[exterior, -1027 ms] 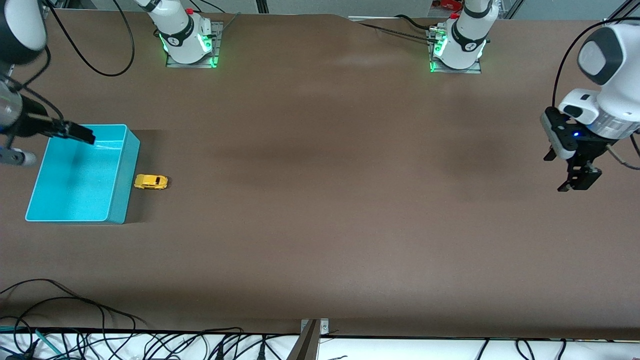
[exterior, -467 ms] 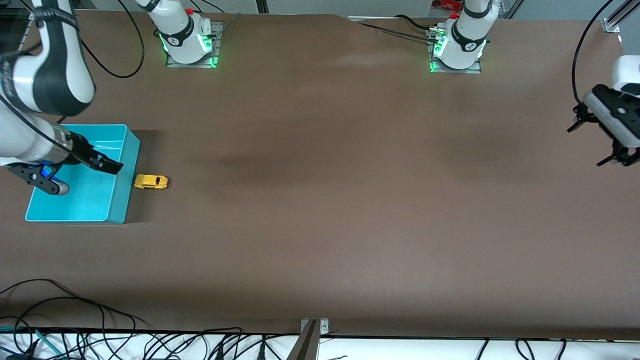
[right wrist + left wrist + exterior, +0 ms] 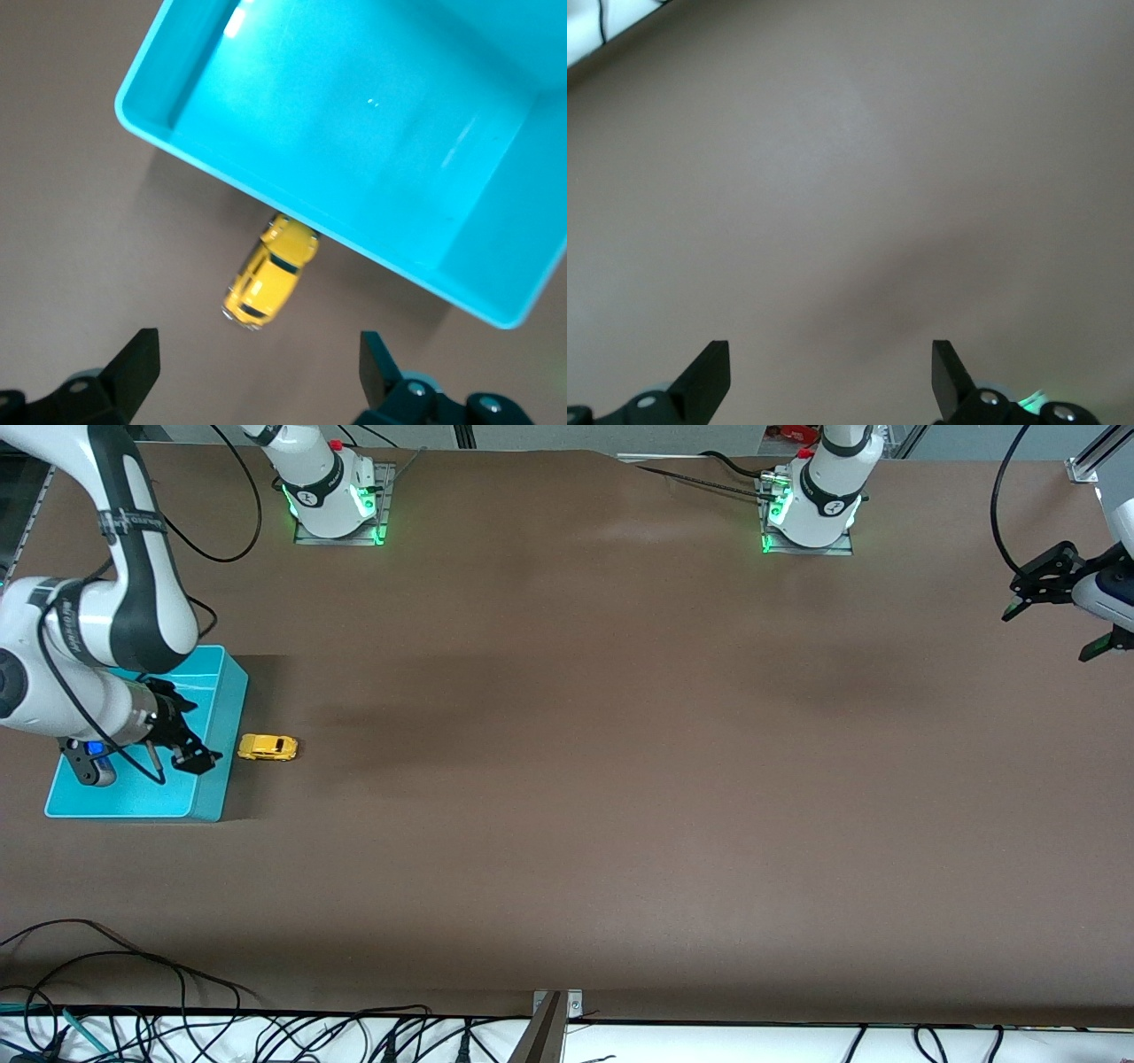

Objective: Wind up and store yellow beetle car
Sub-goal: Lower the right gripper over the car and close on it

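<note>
My right gripper grabs the yellow beetle car by the sides of its cabin (image 3: 268,285) next. Then it stores the car in the turquoise bin (image 3: 372,142).
The yellow beetle car (image 3: 267,747) sits on the brown table, right beside the turquoise bin's (image 3: 219,784) long wall, on the side toward the left arm's end. My right gripper (image 3: 184,728) is open and empty and hangs over that wall of the bin, close to the car. In the right wrist view the car (image 3: 270,282) lies a little ahead of the open right gripper (image 3: 257,363), touching or nearly touching the bin (image 3: 372,115), which is empty. My left gripper (image 3: 1048,633) is open and empty, raised at the left arm's end of the table.
The left wrist view shows only bare brown table under the open left gripper (image 3: 828,372). Cables (image 3: 133,992) lie along the table edge nearest the front camera. The two arm bases (image 3: 332,491) stand along the edge farthest from it.
My right gripper has swung across the bin toward the wall beside the car and come lower. My left gripper has lifted and pulled out toward its end of the table. The car has not moved.
</note>
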You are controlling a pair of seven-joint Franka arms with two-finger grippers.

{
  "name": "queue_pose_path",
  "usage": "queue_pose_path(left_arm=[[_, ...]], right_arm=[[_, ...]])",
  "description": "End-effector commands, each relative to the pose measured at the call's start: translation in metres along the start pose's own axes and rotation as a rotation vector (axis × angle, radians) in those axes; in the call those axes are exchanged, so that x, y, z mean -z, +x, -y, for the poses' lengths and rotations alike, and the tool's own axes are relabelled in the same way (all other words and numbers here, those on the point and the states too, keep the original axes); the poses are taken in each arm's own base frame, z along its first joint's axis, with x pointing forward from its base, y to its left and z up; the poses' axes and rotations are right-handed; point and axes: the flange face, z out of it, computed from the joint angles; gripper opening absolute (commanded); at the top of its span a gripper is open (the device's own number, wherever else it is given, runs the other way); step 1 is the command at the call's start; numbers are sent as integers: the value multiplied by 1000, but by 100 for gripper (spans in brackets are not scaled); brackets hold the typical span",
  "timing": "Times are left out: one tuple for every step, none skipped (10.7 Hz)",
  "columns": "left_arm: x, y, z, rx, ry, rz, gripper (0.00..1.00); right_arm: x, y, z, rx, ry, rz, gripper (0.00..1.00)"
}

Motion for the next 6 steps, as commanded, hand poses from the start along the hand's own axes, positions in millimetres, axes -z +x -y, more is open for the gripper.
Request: queue_pose_path(left_arm=[[10,5,-12,236,0,25,100],[18,5,-13,247,2,17,100],[17,7,-15,259,0,18,100],[17,11,-24,281,2,19,100],[17,13,-27,277,7,21,100],[17,12,-26,278,5,25,100]], right_arm=[[-30,0,-5,-210,62,-33,100],[-45,0,-3,-275,48,-27,100],[-57,-1,-1,-316,32,-20,100],[-69,-1,-1,-350,13,-14,100],[-85,-4,-2,-377,-12,-6,100],[-102,-9,-8,-393,-44,4,100]])
